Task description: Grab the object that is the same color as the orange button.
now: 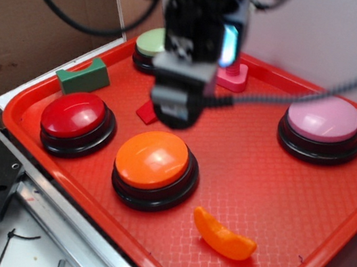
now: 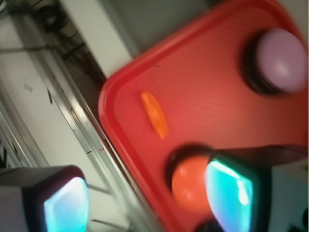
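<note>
I need to grab the curved orange object next by its end beside the orange button [image 1: 154, 162], so that I pick the one that matches in color.
The small curved orange object [image 1: 223, 237] lies on the red tray [image 1: 272, 190] near its front edge, to the right of the orange button [image 1: 154, 162]. In the wrist view the object [image 2: 154, 114] lies by the tray's rim and the orange button [image 2: 188, 182] shows partly behind one finger. My gripper [image 1: 187, 73] hangs above the tray's back middle, behind the orange button and well away from the object. Its jaws stand wide apart in the wrist view [image 2: 147, 200], with nothing between them.
A red dome button [image 1: 76, 120] sits at the tray's left, a pink button [image 1: 322, 125] at the right, a green button [image 1: 151, 45] at the back. A green block [image 1: 83, 76], a red wedge [image 1: 146, 112] and a pink piece [image 1: 233, 78] lie near the back. Cardboard stands behind, left.
</note>
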Controlling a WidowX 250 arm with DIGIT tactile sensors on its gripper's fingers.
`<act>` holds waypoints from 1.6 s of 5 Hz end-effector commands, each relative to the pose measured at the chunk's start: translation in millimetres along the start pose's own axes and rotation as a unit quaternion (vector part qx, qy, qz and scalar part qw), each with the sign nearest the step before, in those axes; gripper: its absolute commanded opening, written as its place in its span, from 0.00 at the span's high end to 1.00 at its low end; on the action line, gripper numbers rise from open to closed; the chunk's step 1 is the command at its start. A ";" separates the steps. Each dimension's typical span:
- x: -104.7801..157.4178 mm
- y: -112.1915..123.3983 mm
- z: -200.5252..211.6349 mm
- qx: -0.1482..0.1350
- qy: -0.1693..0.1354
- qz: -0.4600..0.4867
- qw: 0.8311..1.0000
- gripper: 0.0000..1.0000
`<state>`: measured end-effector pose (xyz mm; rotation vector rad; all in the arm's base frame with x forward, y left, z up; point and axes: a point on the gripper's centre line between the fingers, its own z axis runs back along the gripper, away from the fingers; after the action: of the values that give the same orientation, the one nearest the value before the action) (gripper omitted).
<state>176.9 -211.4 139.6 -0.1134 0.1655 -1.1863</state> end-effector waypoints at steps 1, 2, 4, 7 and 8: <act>7.2 15.1 -48.2 -0.029 0.044 -0.047 0.998 0.00; 3.3 17.3 -80.8 -0.018 0.099 0.001 0.995 0.00; -1.7 15.4 -102.5 -0.028 0.139 -0.010 0.990 0.00; -3.1 20.0 -111.9 0.040 0.127 0.025 0.991 0.00; -3.2 21.5 -119.1 0.051 0.112 0.023 0.992 0.00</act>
<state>170.8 -199.0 5.7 0.1317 0.3605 -1.1544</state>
